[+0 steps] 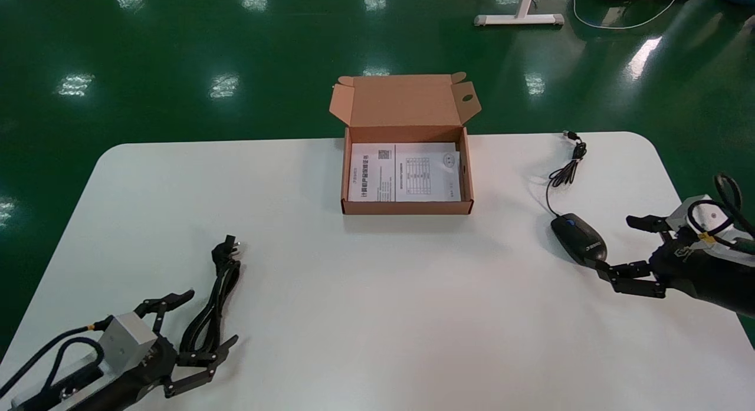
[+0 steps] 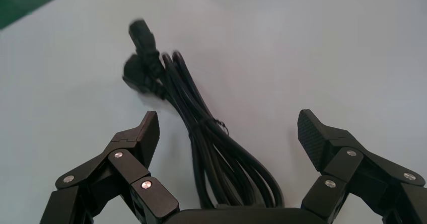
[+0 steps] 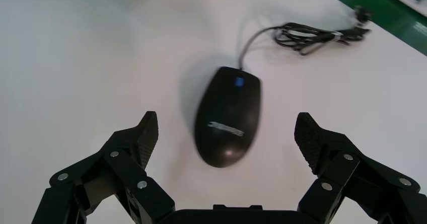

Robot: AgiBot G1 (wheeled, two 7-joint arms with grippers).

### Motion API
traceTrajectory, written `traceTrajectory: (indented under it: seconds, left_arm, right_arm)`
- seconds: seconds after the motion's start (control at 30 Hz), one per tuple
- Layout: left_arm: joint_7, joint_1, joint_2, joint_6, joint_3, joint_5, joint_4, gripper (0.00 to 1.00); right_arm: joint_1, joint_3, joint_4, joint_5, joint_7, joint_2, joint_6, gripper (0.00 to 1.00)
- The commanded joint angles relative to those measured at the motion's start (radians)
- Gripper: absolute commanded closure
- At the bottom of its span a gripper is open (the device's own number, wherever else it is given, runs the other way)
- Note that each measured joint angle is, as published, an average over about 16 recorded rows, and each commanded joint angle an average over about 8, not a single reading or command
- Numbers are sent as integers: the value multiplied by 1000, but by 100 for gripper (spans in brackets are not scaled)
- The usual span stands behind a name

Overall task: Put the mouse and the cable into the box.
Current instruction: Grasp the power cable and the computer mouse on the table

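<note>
My right gripper grabs the mouse across its two long sides next, which face each other, since the mouse's back (image 1: 581, 239) (image 3: 227, 121) is domed and smooth.
A black mouse (image 1: 578, 239) lies on the white table at the right, its thin cord running to a tied bundle (image 1: 567, 169) farther back. My right gripper (image 1: 614, 244) stands open just behind the mouse's rear end. In the right wrist view the mouse (image 3: 229, 116) sits between the spread fingers of that gripper (image 3: 225, 119), untouched. At the near left lies a bundled black power cable (image 1: 215, 299) with its plug at the far end. My left gripper (image 1: 212, 316) is open astride the cable's near loop (image 2: 211, 148), and its fingers (image 2: 146, 133) do not touch it. An open cardboard box (image 1: 407, 207) stands at the table's back centre.
Printed paper sheets (image 1: 404, 172) lie flat inside the box, whose lid (image 1: 404, 101) stands open toward the far side. The table's edge runs close to both arms. Green floor lies beyond, with a white stand foot (image 1: 519, 19) far off.
</note>
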Motion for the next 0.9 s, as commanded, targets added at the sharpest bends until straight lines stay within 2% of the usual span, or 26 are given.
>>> traceTrajectory:
  seconds: [0.03,0.9]
  left_arm:
    - [16,2,14,-14,-1,7,0,0]
    - [40,114,10,-56,-63,-18,0,0]
  right_arm:
    - [3,2,-19,0,-5,-5,7,0]
    - [51,-10,-162,-18,-78,-95,34,0]
